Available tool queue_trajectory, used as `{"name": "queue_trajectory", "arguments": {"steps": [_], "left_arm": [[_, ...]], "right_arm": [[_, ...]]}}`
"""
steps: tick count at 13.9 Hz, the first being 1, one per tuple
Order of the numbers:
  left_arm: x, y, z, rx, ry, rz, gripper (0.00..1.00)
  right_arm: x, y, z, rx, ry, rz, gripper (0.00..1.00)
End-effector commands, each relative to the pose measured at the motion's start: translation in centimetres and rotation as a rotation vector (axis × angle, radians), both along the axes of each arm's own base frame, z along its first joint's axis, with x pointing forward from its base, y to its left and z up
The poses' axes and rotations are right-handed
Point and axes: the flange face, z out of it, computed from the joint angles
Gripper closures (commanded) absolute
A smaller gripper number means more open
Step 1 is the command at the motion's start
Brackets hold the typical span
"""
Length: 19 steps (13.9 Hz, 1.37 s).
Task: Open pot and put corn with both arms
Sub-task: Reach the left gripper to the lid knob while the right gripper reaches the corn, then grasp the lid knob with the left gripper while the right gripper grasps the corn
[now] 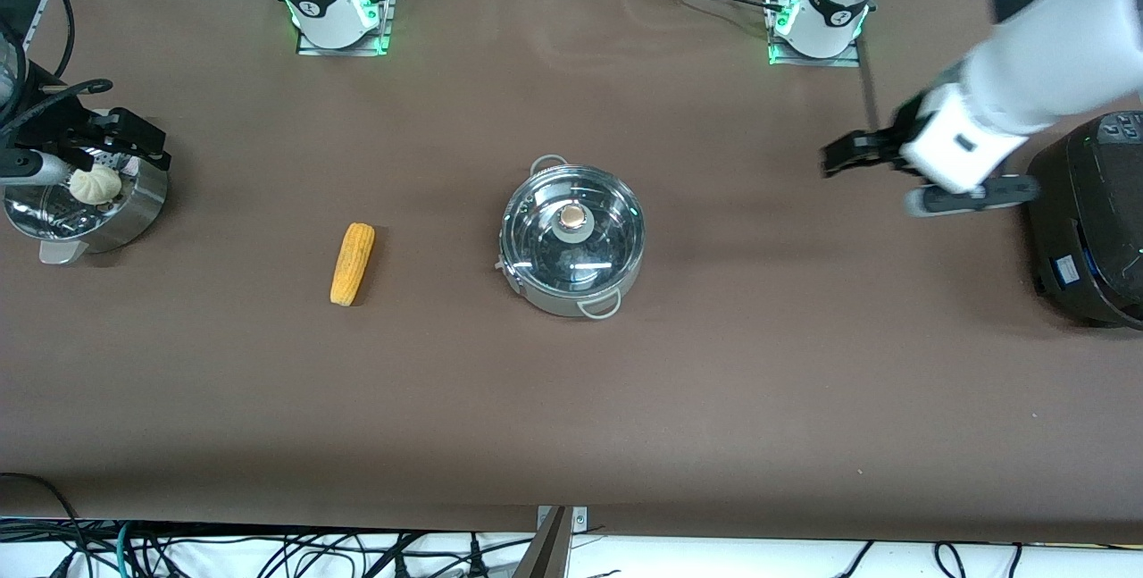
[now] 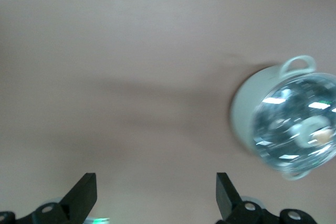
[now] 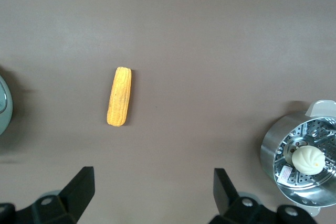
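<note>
I should next grab the glass lid by its tan knob (image 1: 572,218) with my left gripper, to open the steel pot for the corn (image 1: 353,263).
The steel pot (image 1: 571,243) stands mid-table with its glass lid (image 1: 536,230) on and a tan knob (image 1: 572,218) on top. It also shows in the left wrist view (image 2: 247,114). The corn (image 1: 353,263) lies on the table beside the pot, toward the right arm's end, and shows in the right wrist view (image 3: 119,96). My left gripper (image 1: 839,154) is open and empty, in the air over bare table between the pot and the black cooker; the left wrist view (image 2: 155,187) shows its jaws wide apart. My right gripper (image 1: 143,145) is open and empty over bare table beside the steamer pot (image 1: 134,212); the right wrist view (image 3: 152,182) shows its jaws wide apart.
The steamer pot with a perforated insert and a white bun (image 1: 95,185) stands at the right arm's end; it shows in the right wrist view (image 3: 273,150). A large black cooker (image 1: 1094,221) stands at the left arm's end. Brown table (image 1: 571,426) spreads around the pot and corn.
</note>
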Motion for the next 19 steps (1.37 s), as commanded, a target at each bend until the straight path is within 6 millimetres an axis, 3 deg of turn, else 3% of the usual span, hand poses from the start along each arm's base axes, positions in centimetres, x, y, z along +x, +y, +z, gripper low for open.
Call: {"name": "queue_trajectory", "arguments": {"steps": [1,3,5,6,8,11,13,14,15,17,19], "left_arm": [[0.6,-7.4,-2.9,-0.037,-0.01,0.117,0.0],[1.1,-12.8,-5.1,-0.039,0.0,0.173,0.0],[1.4,-18.0,-7.6,-0.034,0.014,0.211,0.0],[1.4,-19.9,-8.9,-0.001,0.007,0.22,0.0],[0.7,-23.7,-11.9,0.067,-0.021,0.232,0.0],[0.7,-26.7,-14.5,0.063,-0.025,0.261,0.0],[-0.3,-29.5,-16.7,0.042,-0.04,0.327,0.0],[-0.8,-30.4,-17.6,0.038,-0.04,0.318,0.0],[-0.8,-30.5,-18.1,0.043,-0.039,0.311,0.0],[-1.2,-31.0,-19.4,0.074,-0.053,0.288,0.0],[-1.7,-31.6,-20.3,0.093,-0.058,0.276,0.0]], "right_arm": [[0.1,0.0,0.5,-0.006,0.003,0.005,0.0],[0.3,0.1,0.0,-0.005,0.012,0.01,0.0],[0.4,0.5,-2.0,-0.004,0.076,0.007,0.0],[1.1,1.0,-3.8,-0.002,0.108,0.016,0.0],[3.5,2.0,-10.9,0.008,0.209,0.032,0.0],[6.4,3.8,-16.7,0.027,0.175,0.025,0.0],[8.2,4.6,-21.6,0.074,0.166,-0.134,0.0],[8.6,6.2,-23.0,0.105,0.164,-0.179,0.0],[8.7,8.0,-24.7,0.106,0.168,-0.179,0.0],[8.8,9.7,-28.1,0.102,0.189,-0.212,0.0],[7.2,13.1,-31.9,0.077,0.224,-0.163,0.0]]}}
